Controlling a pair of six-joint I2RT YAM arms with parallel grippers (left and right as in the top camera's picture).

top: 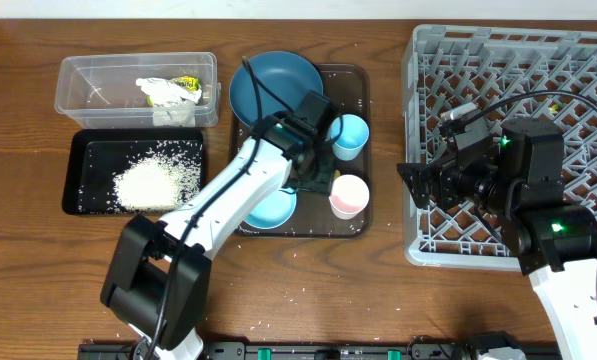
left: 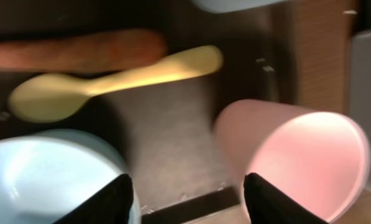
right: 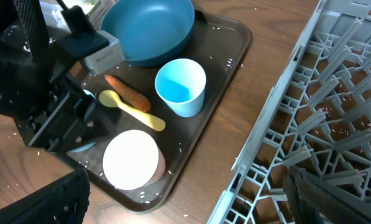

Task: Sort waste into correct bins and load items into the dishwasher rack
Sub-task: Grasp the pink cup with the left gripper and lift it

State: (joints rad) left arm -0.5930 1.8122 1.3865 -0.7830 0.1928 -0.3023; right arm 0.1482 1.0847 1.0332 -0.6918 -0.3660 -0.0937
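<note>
The left gripper reaches the pink cup [top: 348, 195] next and grabs it by its rim, leaving the cup's base end free for the right gripper to take.
My left gripper [top: 316, 172] hangs open and empty over the dark brown serving tray [top: 356, 80]. Its fingers [left: 191, 200] are between the white-and-light-blue bowl [left: 42, 177] and the pink cup [left: 303, 155]. Just beyond lie the pale yellow spoon [left: 110, 84] and the orange carrot stick [left: 79, 53]. The dark blue plate [top: 276, 82], light blue cup [top: 350, 135] and pink cup [top: 348, 195] stand on that tray. My right gripper [top: 415, 182] is open and empty at the left edge of the grey rack [top: 538, 60]. Its view shows the plate [right: 148, 28], cup [right: 180, 87], carrot [right: 128, 92] and spoon [right: 132, 109].
The clear tub [top: 78, 85] at the back left holds crumpled white paper and a yellow-green wrapper [top: 173, 92]. The black tray [top: 88, 150] in front of it holds a pile of rice [top: 158, 178]. Loose grains lie scattered on the wooden table [top: 358, 290].
</note>
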